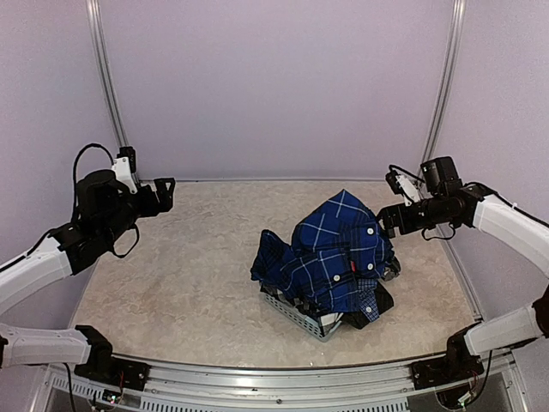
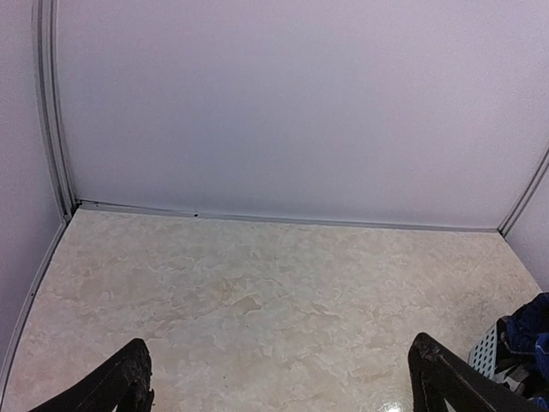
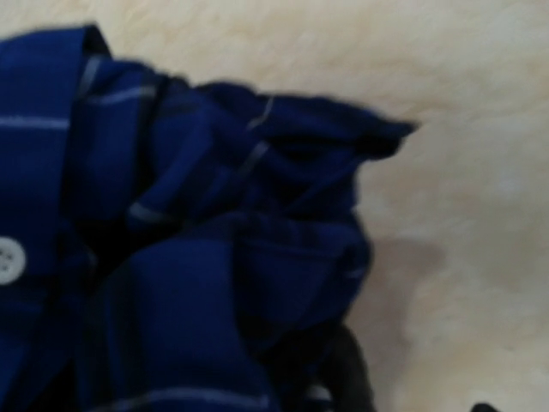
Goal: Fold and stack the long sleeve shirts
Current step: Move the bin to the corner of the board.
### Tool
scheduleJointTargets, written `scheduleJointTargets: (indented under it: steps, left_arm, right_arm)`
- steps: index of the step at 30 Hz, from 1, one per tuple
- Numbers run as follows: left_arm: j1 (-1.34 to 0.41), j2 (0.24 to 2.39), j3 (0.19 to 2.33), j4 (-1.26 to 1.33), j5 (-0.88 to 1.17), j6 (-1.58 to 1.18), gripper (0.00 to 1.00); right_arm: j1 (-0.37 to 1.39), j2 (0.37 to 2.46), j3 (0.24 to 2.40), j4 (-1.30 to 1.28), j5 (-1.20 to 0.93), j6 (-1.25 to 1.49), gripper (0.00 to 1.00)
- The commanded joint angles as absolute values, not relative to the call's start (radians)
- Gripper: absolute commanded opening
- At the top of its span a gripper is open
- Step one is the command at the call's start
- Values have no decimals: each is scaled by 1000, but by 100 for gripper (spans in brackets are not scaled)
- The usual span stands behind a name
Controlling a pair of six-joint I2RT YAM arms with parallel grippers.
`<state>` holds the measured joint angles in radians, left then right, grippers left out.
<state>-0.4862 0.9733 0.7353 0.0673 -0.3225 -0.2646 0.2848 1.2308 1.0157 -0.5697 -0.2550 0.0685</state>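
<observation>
The mesh basket (image 1: 296, 315) needs to be dragged aside to make space for folding, so my right gripper will next grab it by its nearest side, under the heaped shirt.
A navy blue long sleeve shirt (image 1: 330, 249) with thin white grid lines lies heaped over a small mesh basket (image 1: 296, 315) right of the table's middle. A darker checked cloth (image 1: 371, 302) peeks out under it at the lower right. My right gripper (image 1: 383, 221) hovers at the heap's upper right edge, open. In the right wrist view the navy shirt (image 3: 171, 257) fills the left side, blurred, with a white button (image 3: 9, 257) at the edge. My left gripper (image 1: 165, 196) hangs open over the bare left of the table, its fingers (image 2: 129, 386) wide apart with nothing between.
The marbled beige table (image 1: 171, 275) is closed in by pale walls at the back and sides, with metal rails in the corners. In the left wrist view the basket's corner (image 2: 485, 348) and some navy cloth (image 2: 532, 326) show at the far right.
</observation>
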Motion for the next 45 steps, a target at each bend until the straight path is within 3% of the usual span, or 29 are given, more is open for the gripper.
scheduleJointTargets:
  steps: [1,11,16,25,29,42,45]
  left_arm:
    - [-494,945,735,77,-326,-265,99]
    - [-498,951,732,75,-317,-273,99]
    - [-500,943,726,77,-328,-270,99]
    - [-503,957,732,75,-324,-272,99]
    - [-506,951,729,75,-332,-270,99]
    - [-506,965,732,84,-326,-267,99]
    - [-507,969,735,84,-322,-267,99]
  right_arm:
    - [264,1311,990,-542,-363,68,94]
    - [239,1418,972,-522,-460,45,90]
    - [240,1326,876,-459,-532,81,92]
    - [276,1446,821,-414,-370,144,98]
    - [280,1492,827,-394,-364,141,95]
    - [281,1516,831,-339,-260,230,39]
    - [266,1515,838,-337,-210,262,20]
